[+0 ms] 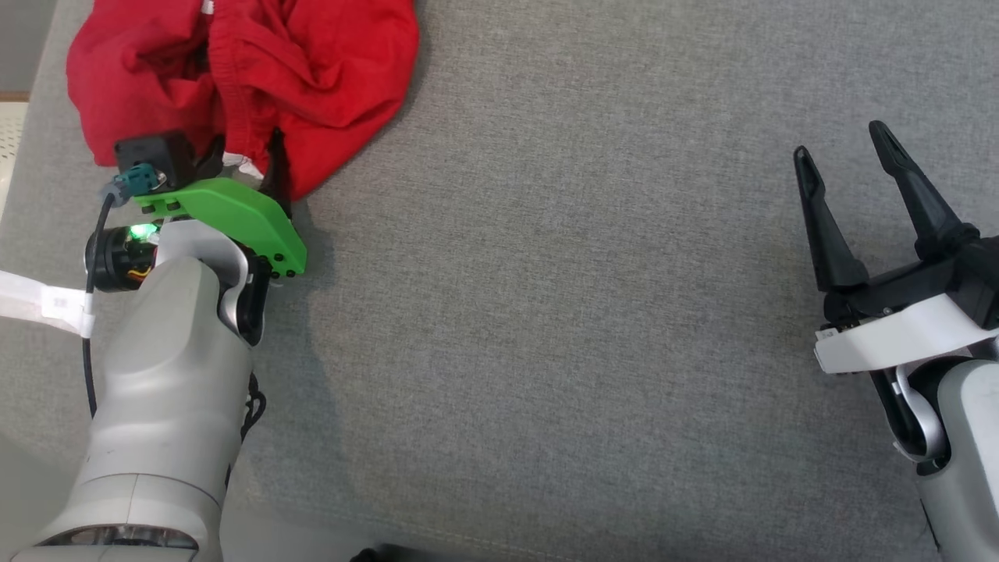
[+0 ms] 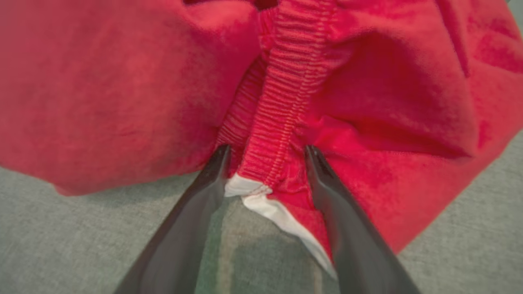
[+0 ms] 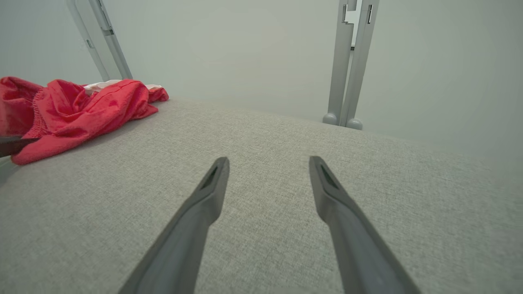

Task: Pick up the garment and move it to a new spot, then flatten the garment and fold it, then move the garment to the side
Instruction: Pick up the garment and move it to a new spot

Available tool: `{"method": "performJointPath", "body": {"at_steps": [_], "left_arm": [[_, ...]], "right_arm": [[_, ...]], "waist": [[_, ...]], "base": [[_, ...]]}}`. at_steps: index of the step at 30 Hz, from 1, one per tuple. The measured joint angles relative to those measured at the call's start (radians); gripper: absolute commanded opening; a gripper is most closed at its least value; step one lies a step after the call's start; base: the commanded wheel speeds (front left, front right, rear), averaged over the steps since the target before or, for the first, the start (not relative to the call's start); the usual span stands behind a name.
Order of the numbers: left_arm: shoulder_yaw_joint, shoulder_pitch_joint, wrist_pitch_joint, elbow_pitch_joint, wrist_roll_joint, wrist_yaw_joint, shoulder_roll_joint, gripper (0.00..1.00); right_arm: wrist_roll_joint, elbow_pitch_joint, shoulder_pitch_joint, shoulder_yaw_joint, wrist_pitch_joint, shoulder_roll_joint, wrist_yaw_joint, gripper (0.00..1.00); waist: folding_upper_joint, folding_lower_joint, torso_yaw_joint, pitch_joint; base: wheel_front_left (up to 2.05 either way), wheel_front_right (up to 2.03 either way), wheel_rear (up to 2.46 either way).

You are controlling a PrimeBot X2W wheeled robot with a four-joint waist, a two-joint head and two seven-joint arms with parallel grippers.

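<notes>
My left gripper should next take the garment by the ribbed waistband end (image 1: 245, 154), since this end stands up in a fold while the red cloth (image 1: 323, 117) around it lies slack.
A crumpled red garment (image 1: 257, 70) with an elastic waistband and white lining lies at the far left of the grey padded surface (image 1: 562, 312). My left gripper (image 1: 246, 160) stands open at the garment's near edge. In the left wrist view its two fingers straddle the ribbed waistband (image 2: 282, 122) and a white tag (image 2: 261, 200), with the jaws apart. My right gripper (image 1: 847, 168) hovers open over bare fabric at the right, far from the garment (image 3: 77, 110), nothing between its fingers (image 3: 212, 192).
The grey surface ends at the left edge beside a pale floor (image 1: 12, 133). Grey metal frame legs (image 3: 347, 65) stand beyond the far edge against a pale wall. A white strap (image 1: 43, 300) and black cable hang off my left forearm.
</notes>
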Motion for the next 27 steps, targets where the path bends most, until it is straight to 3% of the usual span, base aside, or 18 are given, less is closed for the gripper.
{"method": "performJointPath", "body": {"at_steps": [1, 6, 10, 15, 20, 27], "left_arm": [[-0.011, -0.004, -0.013, 0.006, -0.009, 0.000, 0.005, 0.00], [-0.058, 0.006, -0.074, 0.019, -0.049, -0.001, 0.030, 0.00], [-0.035, 0.061, -0.100, -0.025, -0.056, -0.001, 0.065, 0.00], [0.056, 0.195, -0.106, -0.282, -0.025, 0.053, 0.104, 0.00], [0.113, 0.396, -0.105, -0.518, 0.030, 0.086, 0.101, 0.00], [0.073, 0.570, -0.105, -0.722, 0.085, 0.100, 0.063, 0.00]], "right_arm": [[0.000, -0.001, 0.002, -0.004, 0.000, -0.001, 0.000, 1.00], [-0.001, -0.004, 0.011, -0.015, -0.007, 0.004, 0.000, 1.00], [-0.002, 0.004, 0.019, -0.013, -0.024, 0.022, 0.000, 1.00], [-0.002, 0.021, 0.047, -0.002, -0.045, 0.054, 0.000, 1.00], [0.000, 0.036, 0.094, 0.015, -0.059, 0.089, 0.000, 1.00], [0.000, 0.037, 0.153, 0.020, -0.061, 0.125, 0.000, 1.00]], "waist": [[0.0000, 0.0000, -0.007, 0.006], [0.0000, -0.0001, -0.023, -0.001], [0.0000, -0.0001, -0.026, -0.038], [0.0000, -0.0001, -0.029, -0.112], [0.0000, -0.0001, -0.040, -0.204], [0.0000, -0.0002, -0.081, -0.315]], "base": [[0.00, 0.00, 0.00], [0.00, 0.00, 0.00], [0.00, 0.00, 0.00], [0.00, 0.00, 0.00], [0.00, 0.00, 0.00], [0.00, 0.00, 0.00]]}}
